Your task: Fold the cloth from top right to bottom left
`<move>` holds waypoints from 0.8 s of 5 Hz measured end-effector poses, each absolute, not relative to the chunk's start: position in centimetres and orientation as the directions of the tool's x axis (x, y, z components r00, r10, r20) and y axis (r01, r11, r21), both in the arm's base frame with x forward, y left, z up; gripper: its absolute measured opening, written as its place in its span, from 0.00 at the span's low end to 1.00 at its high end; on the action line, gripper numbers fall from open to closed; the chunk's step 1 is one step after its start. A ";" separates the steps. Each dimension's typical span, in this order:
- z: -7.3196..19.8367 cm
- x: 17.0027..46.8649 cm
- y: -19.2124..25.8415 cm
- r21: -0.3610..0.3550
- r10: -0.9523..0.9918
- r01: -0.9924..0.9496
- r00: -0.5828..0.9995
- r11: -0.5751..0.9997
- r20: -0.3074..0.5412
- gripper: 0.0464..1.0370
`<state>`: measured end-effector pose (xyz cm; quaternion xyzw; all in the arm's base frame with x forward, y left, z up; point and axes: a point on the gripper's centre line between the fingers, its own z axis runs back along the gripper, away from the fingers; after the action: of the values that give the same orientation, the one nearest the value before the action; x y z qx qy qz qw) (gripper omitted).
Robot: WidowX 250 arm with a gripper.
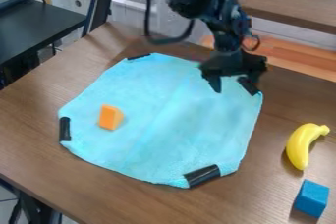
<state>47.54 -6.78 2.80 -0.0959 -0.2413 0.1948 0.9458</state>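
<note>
The robot should next fold the cloth diagonally, so its gripper needs to grab the black-tipped corner of the cloth opposite the orange wedge.
My gripper [236, 83] is over the upper right part of the light blue cloth [177, 115], pointing down with its fingers spread apart. The cloth lies flat, with black strips at its corners. Close by the right finger is the top right corner's black strip [248, 86]; whether they touch, I cannot tell. On the left part of the cloth rests an orange wedge block [110, 117]. Another black strip [64, 128] marks the left corner, and one more black strip [202, 175] the bottom corner.
A yellow banana [302, 144] and a blue block [312, 198] are on the wooden table [39, 154], right of the cloth. Behind stands a raised wooden shelf [289, 9]; a dark table [39, 26] is at the upper left.
</note>
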 end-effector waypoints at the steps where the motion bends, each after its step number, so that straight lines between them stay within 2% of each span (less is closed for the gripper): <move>1: 2.1 49.1 -8.0 -0.266 0.410 -0.321 0.802 0.909 0.434 0.96; 4: 2.7 53.0 -9.5 -0.279 0.441 -0.344 0.759 0.897 0.480 0.96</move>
<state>52.99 -9.53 2.67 -0.0870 -0.2767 0.2101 0.9337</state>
